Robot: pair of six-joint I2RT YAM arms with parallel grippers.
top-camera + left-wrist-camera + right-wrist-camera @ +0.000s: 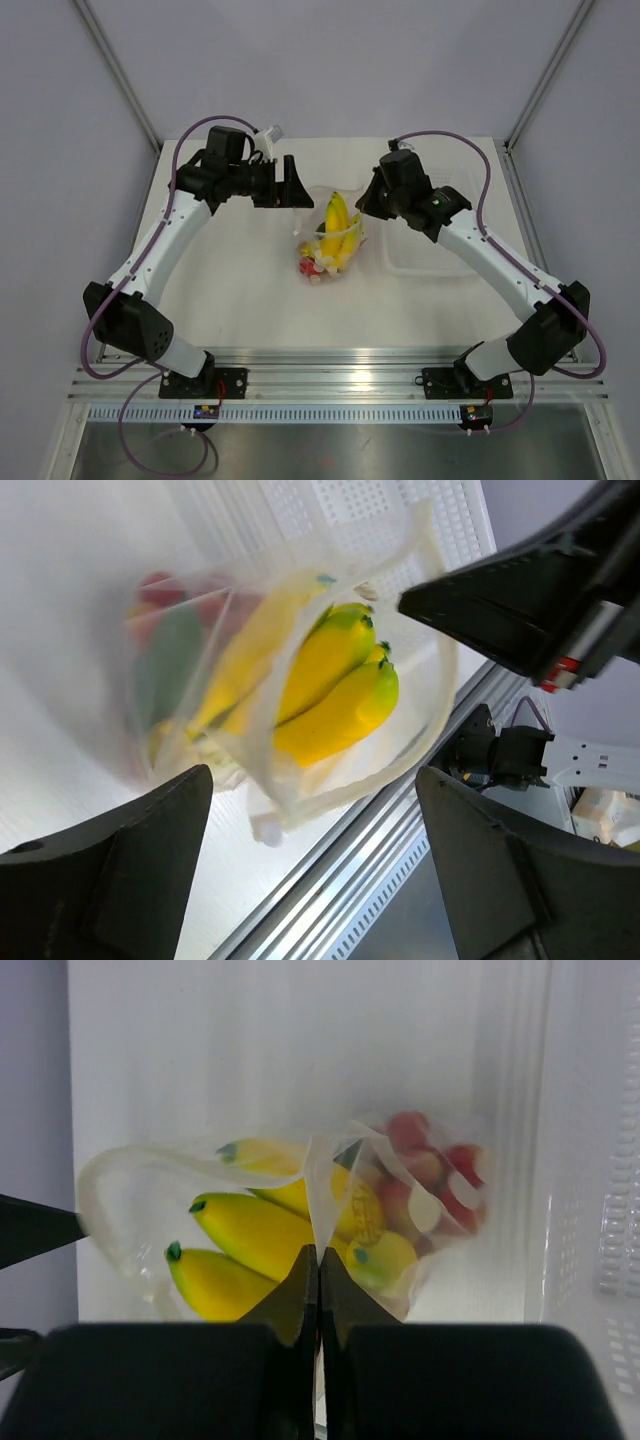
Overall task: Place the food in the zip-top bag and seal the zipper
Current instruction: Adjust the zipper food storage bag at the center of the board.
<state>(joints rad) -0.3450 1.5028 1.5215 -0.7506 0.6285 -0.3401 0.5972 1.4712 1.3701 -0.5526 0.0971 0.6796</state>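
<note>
My left gripper should next pinch the zip-top bag's rim (302, 213) (286, 808) across from my right gripper. The bag's opening then stays open to settle the bananas inside.
The zip-top bag (330, 245) sits mid-table, its open mouth lifted. Yellow bananas (337, 218) lie in the mouth, and red strawberries (312, 265) sit at the bag's bottom. My right gripper (362, 212) is shut on the bag's top edge; in the right wrist view its pinched tips (318, 1260) hold the film in front of the bananas (250, 1235) and strawberries (430, 1165). My left gripper (300, 183) is open and empty just left of the mouth. In the left wrist view the left gripper (310, 870) faces the bananas (335, 685) and the zipper rim (435, 705).
A white perforated basket (430, 255) lies right of the bag, under my right arm; it also shows at the right edge of the right wrist view (590, 1160). The table's aluminium front rail (330, 385) runs by the arm bases.
</note>
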